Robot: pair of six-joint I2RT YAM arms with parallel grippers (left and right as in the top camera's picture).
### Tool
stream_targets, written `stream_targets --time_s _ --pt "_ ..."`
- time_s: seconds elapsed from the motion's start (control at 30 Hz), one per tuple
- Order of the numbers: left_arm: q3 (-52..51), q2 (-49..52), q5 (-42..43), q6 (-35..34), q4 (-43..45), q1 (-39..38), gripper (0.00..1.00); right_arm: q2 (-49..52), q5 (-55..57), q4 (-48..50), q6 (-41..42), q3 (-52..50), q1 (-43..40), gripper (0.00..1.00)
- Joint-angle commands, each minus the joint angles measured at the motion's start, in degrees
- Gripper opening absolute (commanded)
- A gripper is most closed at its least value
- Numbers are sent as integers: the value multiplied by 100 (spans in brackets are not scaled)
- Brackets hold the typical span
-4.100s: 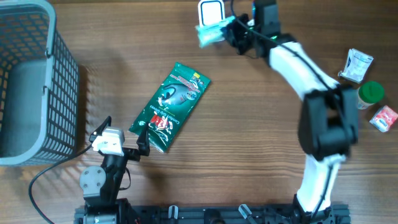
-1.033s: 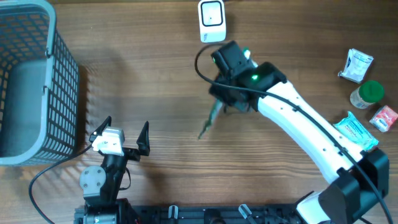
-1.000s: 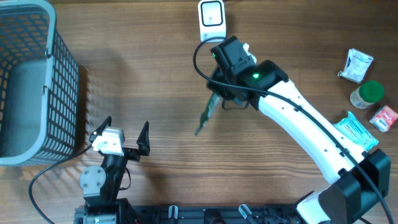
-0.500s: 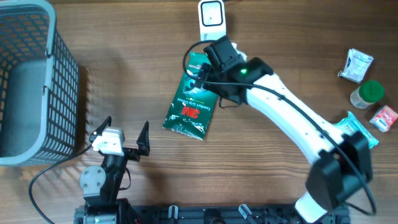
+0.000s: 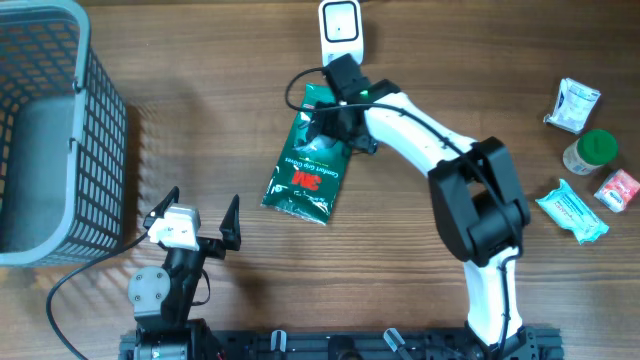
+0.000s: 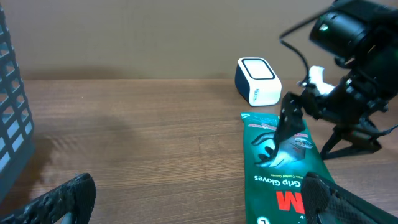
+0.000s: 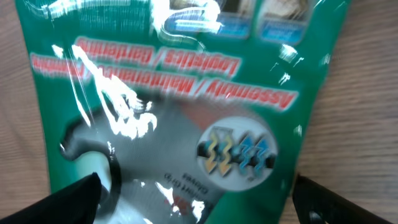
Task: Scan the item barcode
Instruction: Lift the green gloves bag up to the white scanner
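My right gripper pinches the grip-gloves pack across its side edge by the round emblem next, leaving its bottom clear to scan at the barcode scanner (image 5: 341, 30).
The item, a green 3M grip-gloves pack (image 5: 308, 162), lies flat on the wooden table just in front of the white barcode scanner (image 5: 341, 30). My right gripper (image 5: 335, 128) hovers open over the pack's far end, nothing between its fingers. The right wrist view is filled by the pack (image 7: 186, 93), with a dark fingertip (image 7: 62, 202) at each lower corner. My left gripper (image 5: 200, 215) rests open near the front edge, left of the pack. In the left wrist view the pack (image 6: 280, 168) and scanner (image 6: 258, 81) lie ahead to the right.
A grey plastic basket (image 5: 100, 150) stands at the far left. On the right edge sit a white sachet (image 5: 575, 105), a green-lidded jar (image 5: 595, 150), a red packet (image 5: 617, 188) and a light blue packet (image 5: 572, 210).
A second ago the right gripper held the pack hanging edge-on above the table. It has since opened, the pack now lies flat, and the gripper has moved down over it.
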Motion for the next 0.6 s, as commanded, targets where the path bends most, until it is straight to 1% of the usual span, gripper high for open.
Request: stream_targets --time_s 0.0,0.07,0.1,0.17,0.2,0.23,0.33,0.37,0.47,0.5,0.57 --pt "-31 -26 9 4 9 35 100 667 -160 -457 -55 -76 238 100" --pt "-31 -26 9 4 9 35 100 909 -175 -704 57 -74 155 100" --pt "-31 -26 9 4 9 35 100 953 -212 -815 61 -76 44 94" --pt "-31 -26 9 4 9 35 100 1147 -22 -1110 61 -76 -197 36" --pt "-31 -26 9 4 9 35 100 1272 149 -1259 39 -76 -273 9" --pt "-31 -26 9 4 9 35 100 1375 247 -1333 31 -76 -308 5" --pt "-31 -26 9 4 9 35 100 1443 243 -1211 -514 -2 -306 5" --pt "-31 -26 9 4 9 35 100 1419 223 -1384 -546 170 -306 5" --pt "-31 -26 9 4 9 35 100 981 199 -2402 -472 984 -317 5" --pt "-31 -26 9 4 9 35 100 820 195 -2688 -337 1163 -317 5" --pt "-31 -26 9 4 9 35 100 221 -81 -3239 -221 1515 -317 5"
